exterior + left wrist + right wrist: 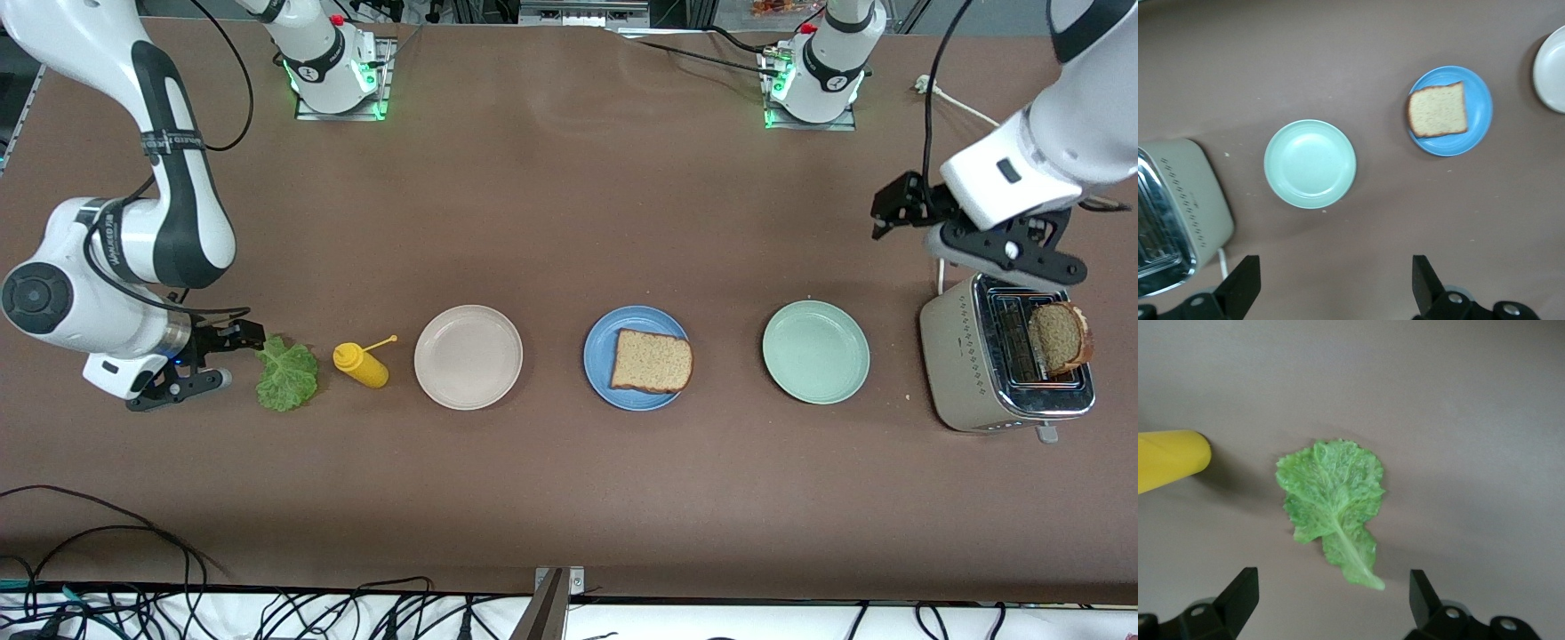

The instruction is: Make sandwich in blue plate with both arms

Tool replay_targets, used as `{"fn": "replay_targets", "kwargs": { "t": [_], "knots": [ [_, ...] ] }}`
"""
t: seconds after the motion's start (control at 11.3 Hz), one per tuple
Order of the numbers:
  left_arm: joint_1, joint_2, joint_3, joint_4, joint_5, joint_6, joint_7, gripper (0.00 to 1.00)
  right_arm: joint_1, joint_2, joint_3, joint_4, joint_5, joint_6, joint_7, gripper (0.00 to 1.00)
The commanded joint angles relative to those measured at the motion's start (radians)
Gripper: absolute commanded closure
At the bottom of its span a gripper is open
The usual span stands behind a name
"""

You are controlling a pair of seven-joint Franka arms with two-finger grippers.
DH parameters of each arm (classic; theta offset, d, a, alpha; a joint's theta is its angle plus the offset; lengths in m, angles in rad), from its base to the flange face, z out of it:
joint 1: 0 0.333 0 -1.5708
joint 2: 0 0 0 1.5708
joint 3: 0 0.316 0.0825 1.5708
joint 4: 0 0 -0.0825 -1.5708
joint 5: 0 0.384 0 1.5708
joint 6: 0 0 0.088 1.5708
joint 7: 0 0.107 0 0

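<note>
The lettuce leaf needs to go over the bread slice on the blue plate, so my right gripper should take hold of the leaf by its stem [1359, 563] next.
The blue plate [597, 356] sits mid-table with one brown bread slice [653, 360] on it; both also show in the left wrist view, plate [1477, 130] and slice [1438, 110]. A second slice [1058, 336] stands in the toaster [956, 356]. The green lettuce leaf [286, 375] lies flat on the table at the right arm's end. My right gripper [227, 360] is open and empty, low beside the leaf, its stem [1361, 570] just ahead of the fingers [1241, 590]. My left gripper [1009, 253] is open and empty, raised over the toaster's edge; its midpoint [1336, 280] shows bare table.
A yellow squeeze bottle [360, 364] lies between the lettuce and a beige plate [468, 356]. A pale green plate [815, 351] sits between the blue plate and the toaster. The toaster's cord runs toward the left arm's base. Cables hang along the table's near edge.
</note>
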Motion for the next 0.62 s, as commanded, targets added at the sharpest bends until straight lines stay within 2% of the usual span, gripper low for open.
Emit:
{"fn": "replay_targets", "kwargs": {
  "t": [0.0,0.27,0.36,0.53],
  "knots": [
    [-0.081,-0.229,0.137,-0.314,-0.090,0.186,0.001,0.00,-0.011,0.055,0.008,-0.014,0.012,0.096,-0.027,0.00],
    [-0.116,-0.248,0.148,-0.334,0.123,0.185,0.027,0.00,-0.018,0.101,0.007,-0.030,0.017,0.179,-0.072,0.00],
    [-0.117,-0.244,0.180,-0.333,0.120,0.186,0.031,0.00,-0.018,0.101,0.007,-0.049,0.017,0.193,-0.070,0.00],
    [-0.108,-0.230,0.194,-0.322,0.053,0.175,0.025,0.00,-0.021,0.115,0.008,-0.074,0.018,0.214,-0.070,0.00]
  ]
}}
